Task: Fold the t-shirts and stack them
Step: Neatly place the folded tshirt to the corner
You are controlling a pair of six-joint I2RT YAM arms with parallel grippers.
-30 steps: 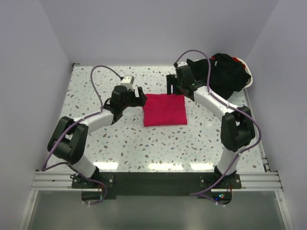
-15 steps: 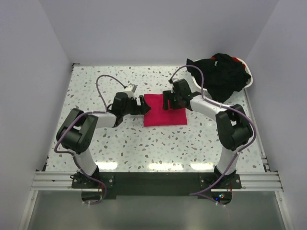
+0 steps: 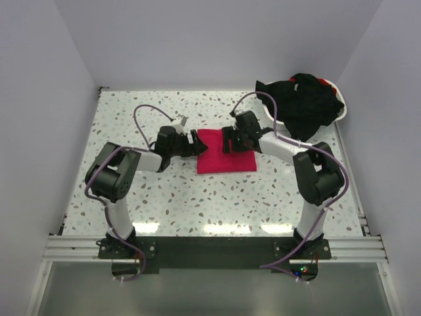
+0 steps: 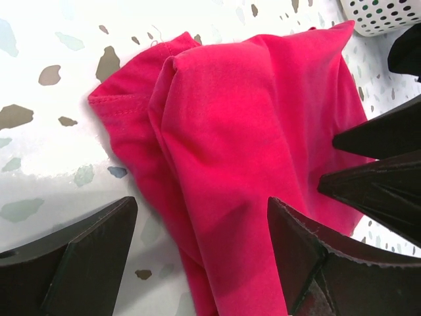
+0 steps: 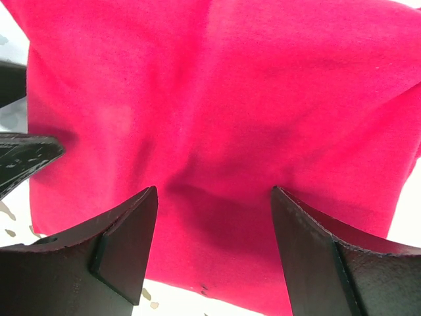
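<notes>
I should next pinch the folded t-shirt's layered side edge with my left gripper, layers together, so I can slide the t-shirt aside still folded for stacking.
A bright pinkish-red t-shirt (image 3: 227, 153) lies folded into a rectangle mid-table. My left gripper (image 3: 195, 143) is low at its left edge, open. In the left wrist view the fingertips (image 4: 125, 209) straddle the layered edge of the shirt (image 4: 250, 112) without pinching it, gripper (image 4: 202, 204). My right gripper (image 3: 228, 140) is over the middle of the shirt, open. The right wrist view shows that gripper (image 5: 214, 194) with jaws spread over the red cloth (image 5: 217, 92). Black t-shirts (image 3: 306, 102) are heaped in the basket at the back right.
The white perforated basket (image 3: 340, 112) stands in the back right corner, and its wall (image 4: 381, 16) shows in the left wrist view. Purple cables loop above both arms. White walls enclose the speckled table (image 3: 197, 197) on three sides.
Both grippers have come down and inward onto the red shirt. The right one moved from behind the shirt to over its middle. The left one slid right to its left edge.
</notes>
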